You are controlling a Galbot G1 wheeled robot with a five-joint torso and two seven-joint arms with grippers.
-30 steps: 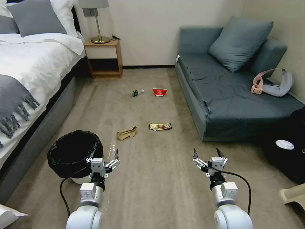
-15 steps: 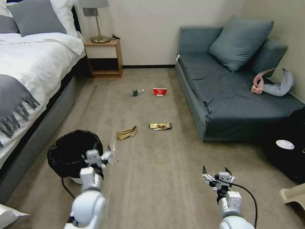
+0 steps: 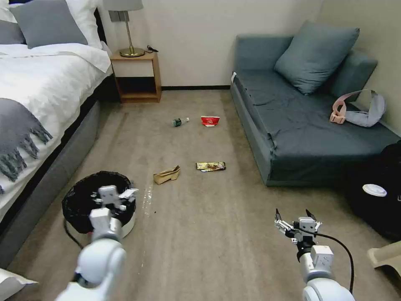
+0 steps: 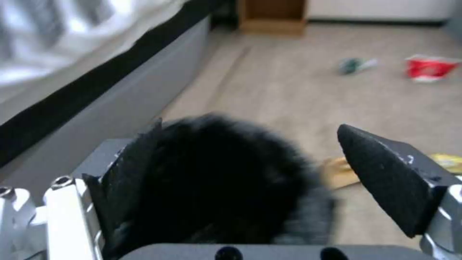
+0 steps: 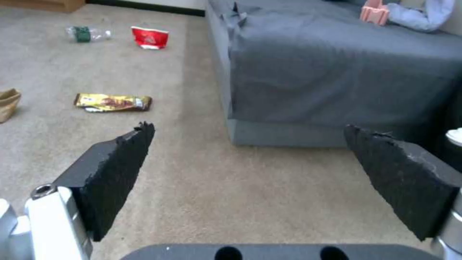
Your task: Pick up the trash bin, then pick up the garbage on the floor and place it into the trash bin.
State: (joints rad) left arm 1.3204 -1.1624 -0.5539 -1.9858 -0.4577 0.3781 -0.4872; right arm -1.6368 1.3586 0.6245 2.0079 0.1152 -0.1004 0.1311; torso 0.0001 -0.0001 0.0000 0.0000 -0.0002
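Note:
I should next pinch the trash bin by its bag-covered rim with my left gripper, because the bin's round body is too wide for the open fingers.
The trash bin (image 3: 83, 202) is a small white bin lined with a black bag, on the carpet beside the bed. My left gripper (image 3: 112, 196) hangs open over its near right rim, and the left wrist view has the bin's black bag (image 4: 216, 180) between the spread fingers. The garbage lies farther out: a brown paper bag (image 3: 167, 174), a gold snack wrapper (image 3: 211, 166), a small bottle (image 3: 180, 121) and a red carton (image 3: 210, 121). My right gripper (image 3: 296, 218) is open above bare carpet, well short of the wrapper (image 5: 113, 102).
A bed (image 3: 33, 92) runs along the left with a nightstand (image 3: 135, 77) at the far wall. A blue sofa (image 3: 300, 125) fills the right. A large black bag with a white disc (image 3: 376, 196) sits at the right edge. Open carpet lies between.
My left arm has swung left and forward, bringing its gripper from beside the bin to over its rim. The right arm has drawn back and to the right, still open.

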